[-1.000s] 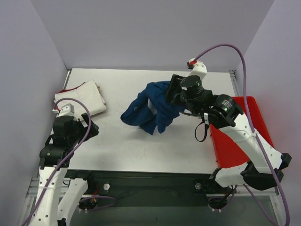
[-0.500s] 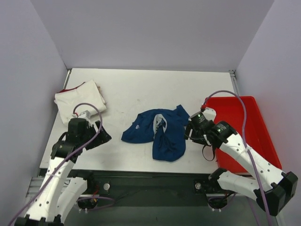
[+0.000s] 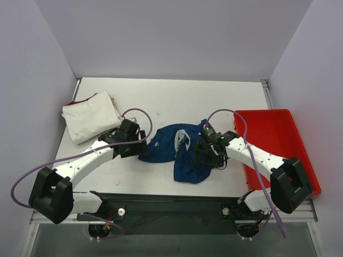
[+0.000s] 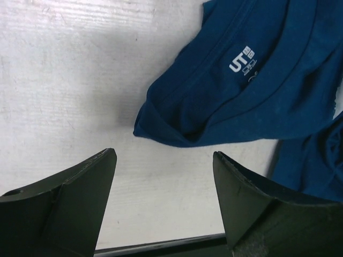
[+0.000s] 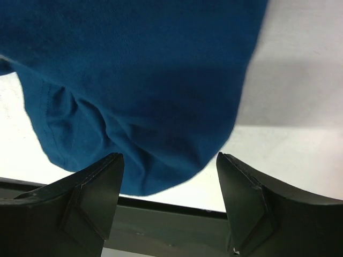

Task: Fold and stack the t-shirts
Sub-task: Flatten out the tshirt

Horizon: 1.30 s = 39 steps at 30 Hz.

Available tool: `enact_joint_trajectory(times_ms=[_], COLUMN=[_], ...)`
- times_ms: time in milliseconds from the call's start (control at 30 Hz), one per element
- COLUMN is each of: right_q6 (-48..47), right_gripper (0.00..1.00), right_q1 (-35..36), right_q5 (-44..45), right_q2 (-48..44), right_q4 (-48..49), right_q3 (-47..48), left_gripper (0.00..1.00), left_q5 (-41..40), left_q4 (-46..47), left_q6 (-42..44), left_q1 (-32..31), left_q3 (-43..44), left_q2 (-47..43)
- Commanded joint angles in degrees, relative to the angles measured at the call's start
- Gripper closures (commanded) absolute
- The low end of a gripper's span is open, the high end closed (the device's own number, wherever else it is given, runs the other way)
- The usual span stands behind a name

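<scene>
The robot's right gripper will next grab the outer edge of the dark teal-blue t-shirt [image 3: 182, 152], the edge facing the red tray, to spread the t-shirt for folding.
The dark teal-blue t-shirt [image 3: 182, 152] lies crumpled on the white table [image 3: 161, 101], near the front edge. Its collar with a white label shows in the left wrist view [image 4: 241, 85]. My left gripper [image 3: 137, 142] is open and empty just left of the shirt's edge [image 4: 164, 160]. My right gripper [image 3: 206, 155] is open over the shirt's right side; the blue cloth [image 5: 134, 80] lies just beyond the fingertips [image 5: 168, 160]. The cream-white t-shirt with a red edge [image 3: 91, 115] lies folded at the back left.
A red plastic tray [image 3: 278, 147] stands at the right edge of the table. The table's front edge [image 5: 177, 206] runs close under the right fingers. Grey walls close in the back and both sides.
The right gripper has let go of the blue shirt, which now lies on the table, and moved in over its right side. The left arm has reached right to the shirt's left edge.
</scene>
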Motion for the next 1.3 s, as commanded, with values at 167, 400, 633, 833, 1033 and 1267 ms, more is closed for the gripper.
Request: enact_joint_trajectory(times_ms=[167,400,633,833,1033,1267], right_q6=[-7.43,-11.39,-11.66,-12.01,-16.40,-21.06], right_gripper=[0.30,0.35,0.57,1.00,1.00,1.00], right_q1=[-2.94,-8.13,-8.92,-12.43,-14.63,-16.22], right_q5=[-4.80,-7.97,-11.57,-13.25,-4.13,3.54], right_q2=[7.34,8.92,12.00,6.04,-5.65,-9.53], right_q4=[1.31,0.07,1.92,-3.50,-17.75,-25.76], right_q3=[2.48,3.09,3.09,6.42,25.04,48.48], left_gripper=[0.17,0.23,0.74,1.00,1.00,1.00], left_q5=[-2.04,-1.17,0.08,-0.19,-3.43,-9.05], left_q4=[7.41,11.09,8.92,4.52,-1.62,-8.22], left_q6=[-0.76,-3.31,-2.26,-1.55,-5.58,-10.69], left_q1=[-0.68,-1.56,-1.91,-1.91,-1.47,-1.56], left_q3=[2.22,2.75,4.94,10.37,17.76,23.82], left_q2=[7.05,11.80,13.83,7.25,-6.88,-18.24])
